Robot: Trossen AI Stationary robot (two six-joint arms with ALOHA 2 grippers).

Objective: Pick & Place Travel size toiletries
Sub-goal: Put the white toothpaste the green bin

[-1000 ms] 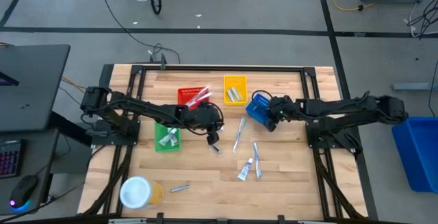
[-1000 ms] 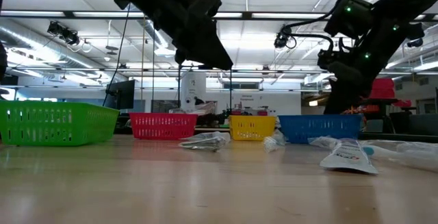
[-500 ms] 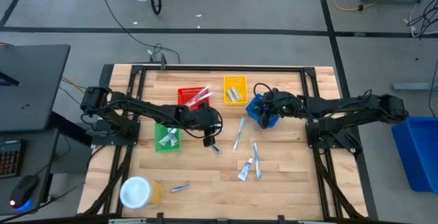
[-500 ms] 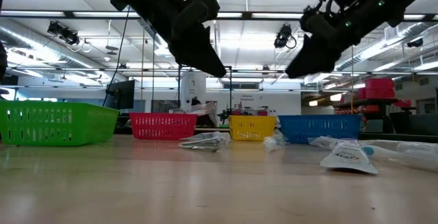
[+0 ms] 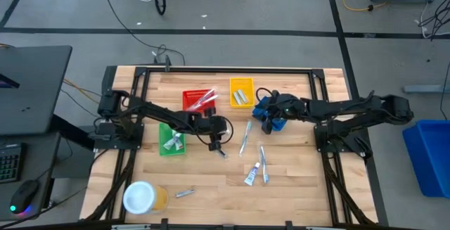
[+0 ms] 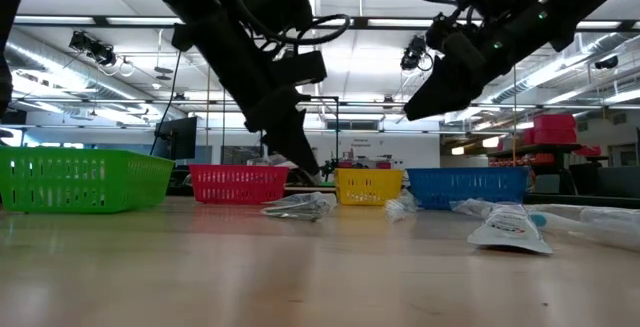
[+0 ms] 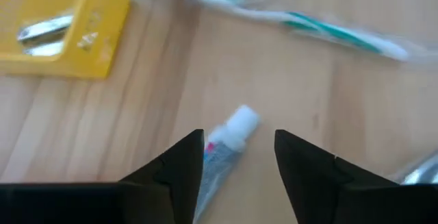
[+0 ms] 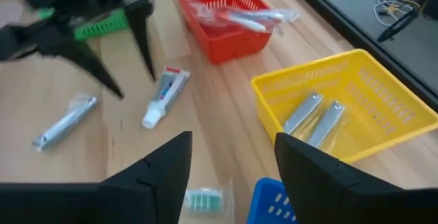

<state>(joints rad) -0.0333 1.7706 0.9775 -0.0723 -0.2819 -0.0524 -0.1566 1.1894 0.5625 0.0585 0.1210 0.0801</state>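
Observation:
My fingertips are still above the white cap [image 7: 242,122], so it is too early to close my left gripper, which would miss it. The gripper moves down first, next.
A small toothpaste tube [image 7: 226,145] with a white cap lies flat on the wood. My left gripper [image 7: 239,142] hangs open just above it, one finger on each side of its cap end, near the table's middle [image 5: 219,144]. A silver nail clipper [image 8: 65,122] lies beside it. My right gripper [image 8: 233,148] is open with nothing between its fingers, raised over the blue basket [image 5: 271,115]. A wrapped toothbrush [image 5: 245,137] lies between the two grippers. Another tube [image 5: 251,176] and toothbrush [image 5: 264,165] lie nearer the front.
Red basket [image 5: 199,98] holds wrapped items, and yellow basket [image 5: 241,91] holds two silver nail clippers; both stand at the far side. Green basket [image 5: 171,140] sits under my left arm. A white-lidded jar [image 5: 143,197] and a silver nail clipper [image 5: 184,193] lie at the front left.
My left gripper has sunk from well above the table to just over the toothpaste tube. My right gripper has risen out of the blue basket, tipped from pointing down to slanting nearer level, and shifted toward the table's left.

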